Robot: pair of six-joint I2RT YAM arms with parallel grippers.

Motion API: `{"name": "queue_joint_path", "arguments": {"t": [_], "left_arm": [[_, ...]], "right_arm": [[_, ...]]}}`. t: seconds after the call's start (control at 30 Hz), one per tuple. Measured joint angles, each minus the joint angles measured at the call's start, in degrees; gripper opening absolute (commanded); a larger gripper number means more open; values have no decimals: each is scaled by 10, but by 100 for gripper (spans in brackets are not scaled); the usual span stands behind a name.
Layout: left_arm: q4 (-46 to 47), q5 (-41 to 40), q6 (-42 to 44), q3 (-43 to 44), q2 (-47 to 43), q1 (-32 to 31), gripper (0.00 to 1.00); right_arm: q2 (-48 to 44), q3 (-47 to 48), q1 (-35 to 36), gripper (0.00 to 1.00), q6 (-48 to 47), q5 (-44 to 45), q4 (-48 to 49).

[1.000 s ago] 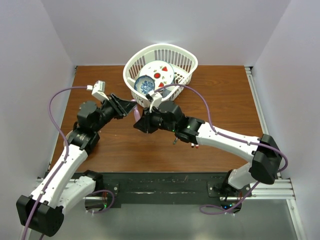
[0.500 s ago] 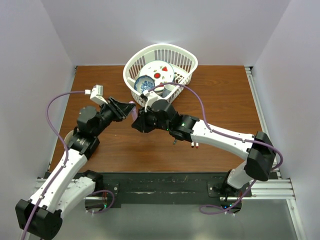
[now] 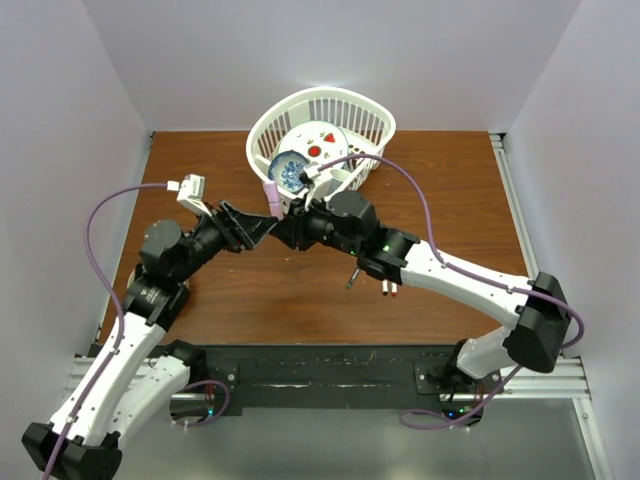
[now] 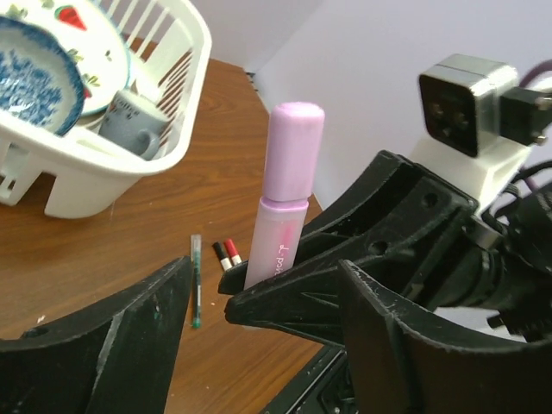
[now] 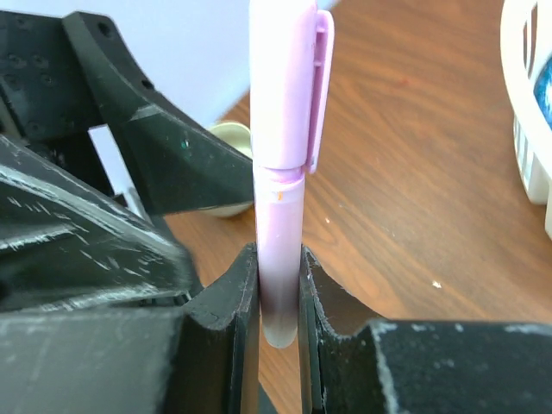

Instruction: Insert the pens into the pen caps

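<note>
I will next grab the pink marker by its pale pink cap [image 4: 292, 153] with my left gripper, so my right gripper can then let go of the marker's lower end.
My right gripper [image 5: 278, 259] is shut on the lower end of the stubby pink marker [image 5: 278, 216] and holds it upright above the table. The pale pink cap [image 5: 293, 78], with a clip, sits on the marker's upper end. In the top view the marker [image 3: 271, 195] stands between the two grippers. My left gripper [image 4: 263, 285] is open, its fingers [image 4: 147, 336] spread to either side of the right gripper's tips [image 4: 285, 297] and not touching the marker [image 4: 289, 190]. A thin dark pen [image 4: 196, 280] and small black [image 4: 222, 256] and red [image 4: 233, 251] pieces lie on the table.
A white basket [image 3: 370, 125] with plates and a cup stands at the back centre, close behind the grippers. A pale round object [image 5: 226, 134] lies on the wooden table [image 3: 450, 200] under the left arm. The thin pen [image 3: 350, 277] lies beneath the right forearm.
The left gripper has opened and now straddles the right gripper's tips. The pink marker has tipped up and moved toward the basket, showing more of its length.
</note>
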Motion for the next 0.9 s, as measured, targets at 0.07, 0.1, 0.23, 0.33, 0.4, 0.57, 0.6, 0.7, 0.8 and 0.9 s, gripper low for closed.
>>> {"name": "queue_joint_path", "arguments": {"t": [0.07,0.1,0.23,0.33,0.4,0.57,0.6,0.7,0.8,0.9], "left_arm": [[-3,15,15,14,-8,0,76],[-4,23,26,23,-11,-1,76],[14,85,62,49,-15,-2,77],[46,138,72,57,-11,-2,77],[80,172,68,58,-6,-2,77],[147,212,51,49,-2,-2,78],[157,216,49,47,-1,-2,78],[185,226,38,45,5,-2,78],[207,230,28,45,13,-2,76],[228,233,17,44,23,-2,74]], "right_arm": [[-17,-12,-3,0,-3,-11,9],[-29,-22,-4,0,-7,-22,16],[-81,-58,-8,0,-20,-76,35],[-112,-75,-9,0,-23,-118,48],[-130,-85,-9,0,-23,-141,53],[-165,-111,-9,0,-23,-183,59],[-169,-115,-9,0,-23,-190,60],[-174,-121,-9,0,-21,-209,62],[-175,-129,-9,0,-20,-223,67],[-175,-135,-9,0,-16,-238,66]]}}
